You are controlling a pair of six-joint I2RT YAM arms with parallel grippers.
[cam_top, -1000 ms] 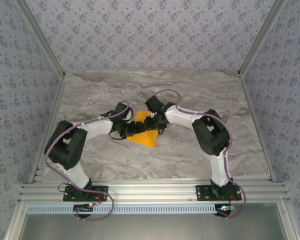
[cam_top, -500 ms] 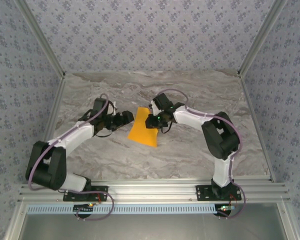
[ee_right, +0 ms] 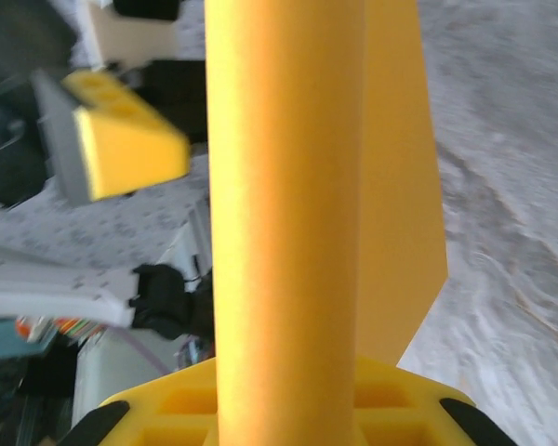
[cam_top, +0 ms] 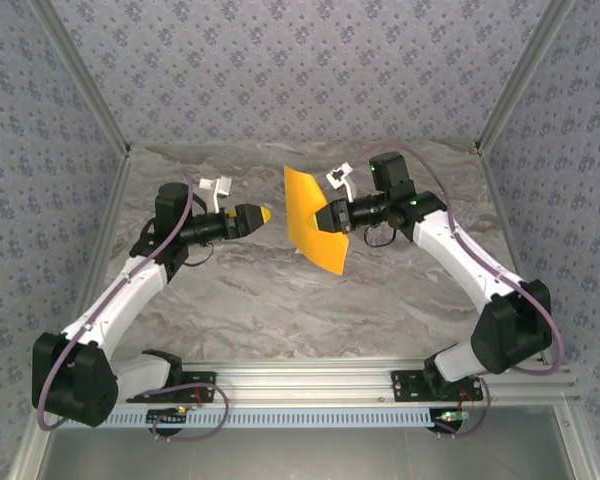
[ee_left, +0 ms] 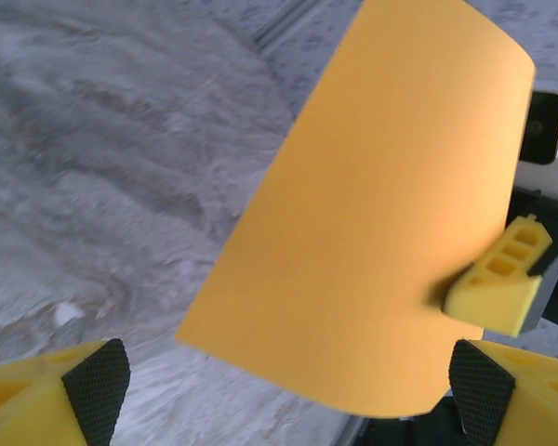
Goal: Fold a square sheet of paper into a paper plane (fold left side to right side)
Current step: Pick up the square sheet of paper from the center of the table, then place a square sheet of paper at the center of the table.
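Observation:
My left gripper should grip the sheet's loose edge (cam_top: 288,211) (ee_left: 238,230) next, opposite the right gripper's hold. Then it can fold that side of the sheet onto the other side.
The orange-yellow square sheet of paper (cam_top: 315,215) hangs in the air above the middle of the marble table, held upright and curved. My right gripper (cam_top: 337,213) is shut on its right edge. In the right wrist view the sheet (ee_right: 288,204) rises between my fingers (ee_right: 167,409) as a rounded, doubled-over band. My left gripper (cam_top: 256,216) stands open to the left of the sheet, apart from it. Through the left wrist view the paper (ee_left: 372,214) floats ahead of my black pads (ee_left: 98,386), with the right gripper's yellow fingertip (ee_left: 498,279) pinching its edge.
The grey marble table (cam_top: 230,300) lies below both grippers. Aluminium frame rails (cam_top: 300,380) run along the near edge, and patterned walls (cam_top: 280,70) close in the back and sides.
The right gripper closed on the sheet and lifted it off the table, up and toward the back right. The left arm drew back to the left and its jaws widened.

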